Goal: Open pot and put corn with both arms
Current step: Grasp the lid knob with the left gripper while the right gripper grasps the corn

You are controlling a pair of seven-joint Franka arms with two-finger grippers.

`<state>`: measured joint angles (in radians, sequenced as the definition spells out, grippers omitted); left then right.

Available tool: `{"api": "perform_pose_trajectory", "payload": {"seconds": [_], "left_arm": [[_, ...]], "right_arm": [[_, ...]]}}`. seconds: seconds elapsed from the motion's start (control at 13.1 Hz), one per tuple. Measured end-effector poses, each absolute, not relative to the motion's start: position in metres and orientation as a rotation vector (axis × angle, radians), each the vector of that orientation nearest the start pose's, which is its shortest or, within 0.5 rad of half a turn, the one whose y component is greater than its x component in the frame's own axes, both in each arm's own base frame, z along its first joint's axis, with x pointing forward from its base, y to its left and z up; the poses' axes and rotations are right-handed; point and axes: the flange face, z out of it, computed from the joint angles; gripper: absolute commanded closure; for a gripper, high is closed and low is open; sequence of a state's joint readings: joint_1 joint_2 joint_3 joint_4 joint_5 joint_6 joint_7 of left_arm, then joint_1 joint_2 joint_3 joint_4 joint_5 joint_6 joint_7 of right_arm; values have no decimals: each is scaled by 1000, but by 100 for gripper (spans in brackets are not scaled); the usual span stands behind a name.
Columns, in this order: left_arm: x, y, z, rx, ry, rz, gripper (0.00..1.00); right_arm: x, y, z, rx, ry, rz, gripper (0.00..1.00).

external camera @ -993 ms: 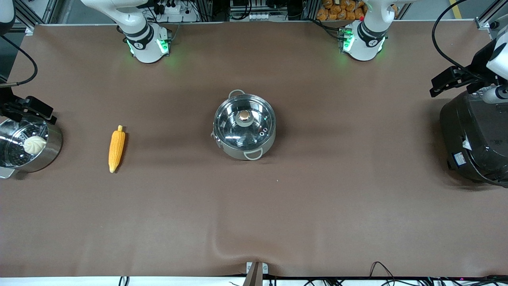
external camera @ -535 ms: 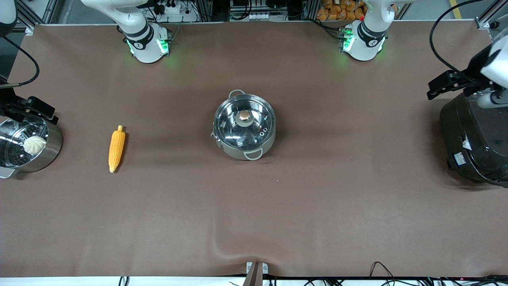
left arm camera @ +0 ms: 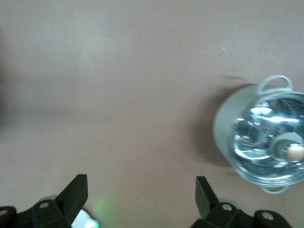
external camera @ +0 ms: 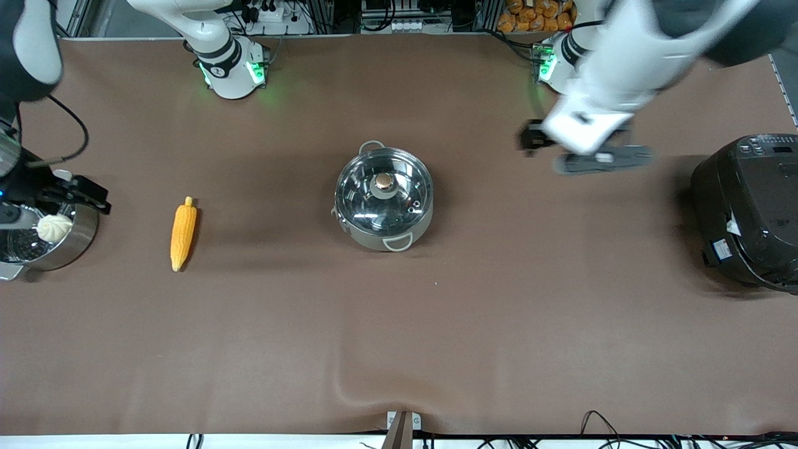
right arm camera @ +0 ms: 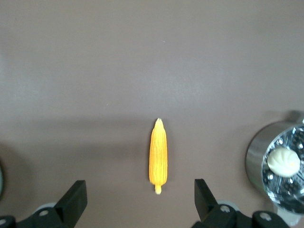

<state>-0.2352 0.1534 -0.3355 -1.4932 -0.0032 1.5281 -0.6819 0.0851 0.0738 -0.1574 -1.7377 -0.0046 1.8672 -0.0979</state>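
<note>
My left gripper grabs the glass lid by its copper knob next, to open the steel pot for the corn.
The steel pot stands mid-table with its glass lid and copper knob on; it also shows in the left wrist view. The corn lies on the cloth toward the right arm's end, and shows in the right wrist view. My left gripper is open and empty, up over bare cloth between the pot and the rice cooker; its fingers spread wide in the left wrist view. My right gripper is open and empty, up over the steamer pot's edge, beside the corn.
A steel steamer pot with a white bun stands at the right arm's end of the table, beside the corn. A big black rice cooker stands at the left arm's end. A fold in the cloth rises near the front edge.
The left arm has swung from over the rice cooker toward the pot. The right gripper has shifted a little toward the corn. Pot and corn have not moved.
</note>
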Motion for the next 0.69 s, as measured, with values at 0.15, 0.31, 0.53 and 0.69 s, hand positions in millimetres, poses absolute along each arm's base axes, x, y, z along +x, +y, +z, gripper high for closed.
{"api": "perform_pose_trajectory", "payload": {"seconds": [0.15, 0.31, 0.53, 0.69], "left_arm": [[483, -378, 546, -3113, -278, 180, 0], [469, -432, 513, -3125, -341, 186, 0], [473, -478, 474, -3142, -475, 204, 0], [472, -500, 454, -3146, -572, 205, 0]], "right_arm": [[594, -42, 475, -3165, -82, -103, 0], [589, -49, 420, -3170, -156, -111, 0], [584, -71, 375, -3174, -239, -95, 0], [586, -73, 355, -3178, -247, -87, 0]]}}
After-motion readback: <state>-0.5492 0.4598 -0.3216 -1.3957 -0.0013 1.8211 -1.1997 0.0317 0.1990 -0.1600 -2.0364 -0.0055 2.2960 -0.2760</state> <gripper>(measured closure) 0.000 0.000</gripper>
